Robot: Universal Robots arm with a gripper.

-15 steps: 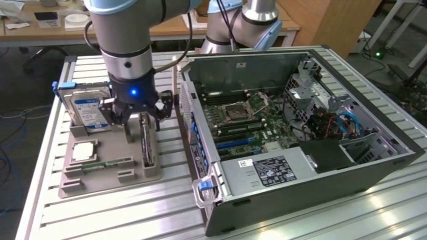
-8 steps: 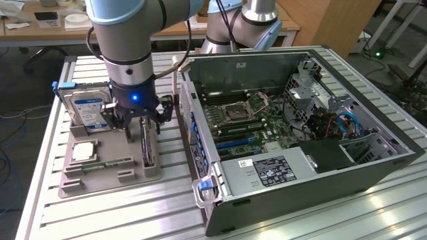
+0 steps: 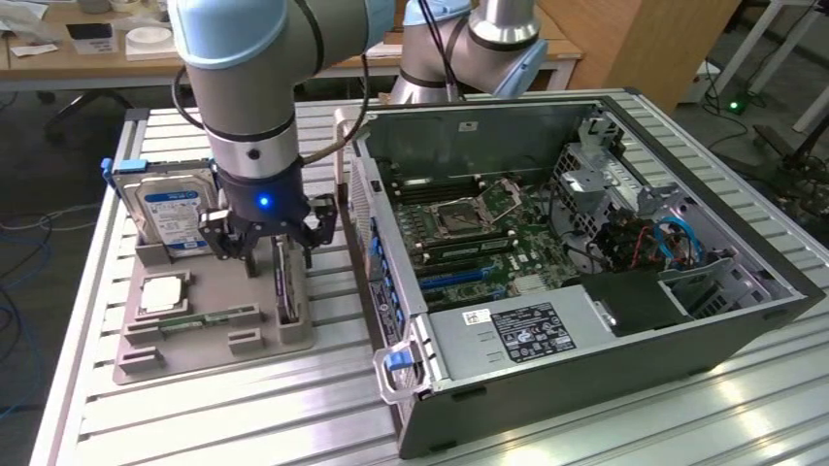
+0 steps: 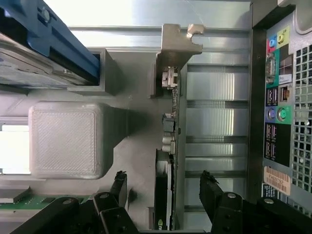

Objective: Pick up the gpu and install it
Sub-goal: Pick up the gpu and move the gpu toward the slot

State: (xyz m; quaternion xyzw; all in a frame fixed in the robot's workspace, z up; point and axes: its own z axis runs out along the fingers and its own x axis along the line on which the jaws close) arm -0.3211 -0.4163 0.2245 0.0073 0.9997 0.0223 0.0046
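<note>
I will grip the GPU by its black cooler section (image 3: 289, 291) next. Two flat sides face each other there, while the GPU's metal bracket bends out into a hook.
The gpu (image 3: 287, 287) is a thin dark card standing on edge in a slot of the grey holder (image 3: 214, 351), beside the computer case. In the wrist view the gpu (image 4: 169, 146) appears edge-on, with its pale metal bracket (image 4: 178, 43) at the far end. My gripper (image 3: 275, 249) hangs just above the card and is open. In the wrist view the gripper (image 4: 164, 181) has one black finger (image 4: 119, 184) on each side of the card, with clear gaps between the pads and the card. Nothing is held.
The open computer case (image 3: 725, 335) lies on its side at the exterior view's right, with its motherboard (image 3: 486, 233) exposed and its rear ports (image 4: 280, 97) facing the holder. A hard drive (image 3: 171, 209), a chip (image 3: 163, 292) and a green memory stick (image 3: 208, 318) also sit in the holder.
</note>
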